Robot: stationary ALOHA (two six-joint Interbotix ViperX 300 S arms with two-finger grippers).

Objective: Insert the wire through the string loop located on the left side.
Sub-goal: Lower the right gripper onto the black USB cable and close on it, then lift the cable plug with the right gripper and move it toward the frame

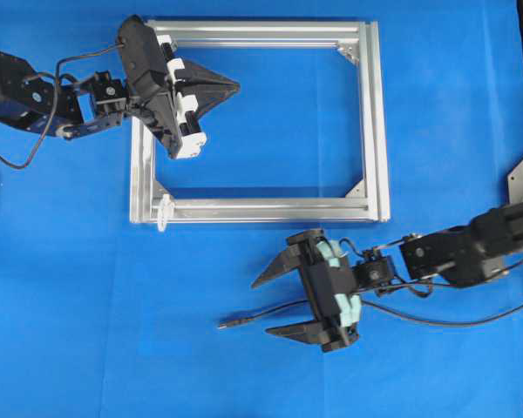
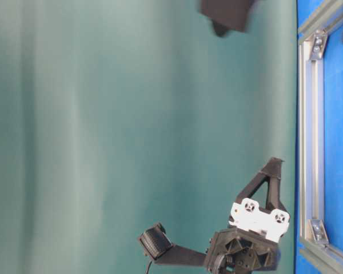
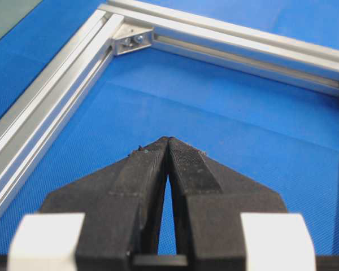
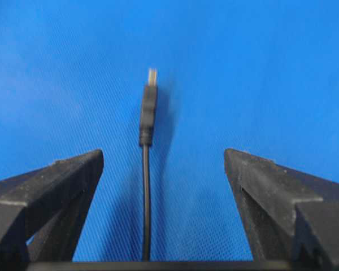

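The plug tip is to go through the string loop [image 1: 164, 212], so the robot's right hand should next grab the wire just behind its plug [image 1: 277, 308].
The wire [image 1: 248, 317] lies on the blue mat, its plug tip [image 1: 223, 325] pointing left. My right gripper [image 1: 262, 308] stands open over it with a finger on each side, not gripping. In the right wrist view the wire [image 4: 146, 186] runs forward between the fingers [image 4: 79, 169], nearer the left one, to the plug [image 4: 148, 107]. The string loop [image 1: 164, 212], small and white, hangs at the frame's front left corner. My left gripper [image 1: 235, 84] is shut on nothing, hovering inside the frame near its back left; its tips [image 3: 168, 140] meet over bare mat.
The silver aluminium frame [image 1: 261, 210] lies flat at the table's middle back, with corner brackets [image 3: 133, 39]. It also shows from table level [image 2: 311, 142], with the left gripper [image 2: 274, 165] raised above it. Black arm cables [image 1: 453, 324] trail right of the right gripper.
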